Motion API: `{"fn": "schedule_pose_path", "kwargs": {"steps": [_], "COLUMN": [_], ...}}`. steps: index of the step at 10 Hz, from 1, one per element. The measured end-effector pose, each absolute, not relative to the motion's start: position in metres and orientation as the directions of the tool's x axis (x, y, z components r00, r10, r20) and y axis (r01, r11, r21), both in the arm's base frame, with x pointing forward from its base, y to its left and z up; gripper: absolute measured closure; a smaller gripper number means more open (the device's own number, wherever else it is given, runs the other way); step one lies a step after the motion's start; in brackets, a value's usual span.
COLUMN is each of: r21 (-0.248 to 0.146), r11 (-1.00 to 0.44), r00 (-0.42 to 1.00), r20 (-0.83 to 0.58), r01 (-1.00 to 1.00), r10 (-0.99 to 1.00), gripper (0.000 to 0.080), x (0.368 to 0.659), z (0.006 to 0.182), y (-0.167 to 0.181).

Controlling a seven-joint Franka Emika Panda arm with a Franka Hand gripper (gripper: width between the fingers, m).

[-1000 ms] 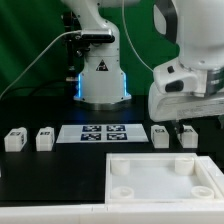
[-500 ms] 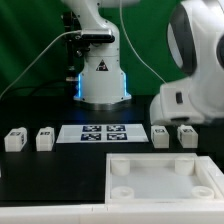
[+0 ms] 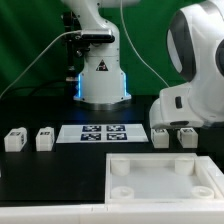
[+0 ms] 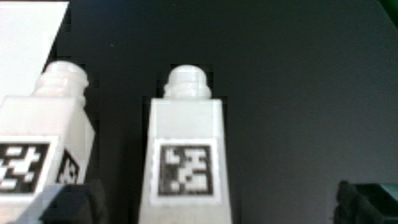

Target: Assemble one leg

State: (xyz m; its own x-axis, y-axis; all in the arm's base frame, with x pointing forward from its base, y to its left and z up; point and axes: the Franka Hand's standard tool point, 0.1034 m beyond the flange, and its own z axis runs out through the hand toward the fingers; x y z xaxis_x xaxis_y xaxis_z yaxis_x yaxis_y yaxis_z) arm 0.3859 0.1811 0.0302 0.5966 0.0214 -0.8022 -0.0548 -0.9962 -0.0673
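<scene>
My gripper grabs the leg by its square body (image 3: 187, 139) (image 4: 185, 170) next, so its round peg stays free for the white top's hole.
Four legs lie on the black table in the exterior view: two at the left (image 3: 13, 140) (image 3: 44, 139) and two at the right (image 3: 160, 136) (image 3: 187, 136). The arm's white wrist housing (image 3: 190, 100) hangs right over the right pair and hides the fingers. In the wrist view my gripper (image 4: 217, 205) is open, with both dark fingertips (image 4: 63, 205) at the frame's edge. One leg (image 4: 191, 140) with its tag lies between the fingers, nearer one of them. A second leg (image 4: 45, 130) lies beside it, outside the fingers.
The large white top (image 3: 165, 178) with corner holes lies at the front right. The marker board (image 3: 102, 132) lies in the middle between the leg pairs. The robot base (image 3: 100, 75) stands behind it.
The wrist has swung toward the exterior view's right and turned over the right pair of legs. The fingers seen one second ago are now hidden behind the housing. No leg has moved.
</scene>
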Motion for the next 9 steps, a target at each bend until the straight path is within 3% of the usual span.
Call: {"fn": "schedule_pose_path", "kwargs": {"steps": [4,9], "r21": [-0.053,-0.056], "r11": [-0.998,-0.998], "r00": [0.568,0.558], "r20": [-0.823,-0.830], "r01": [-0.044,-0.038], "r10": [0.019,0.025], "gripper": [0.0151,0.0151], "x": [0.362,0.356], "z": [0.015,0.009], "y": [0.179,0.181]}}
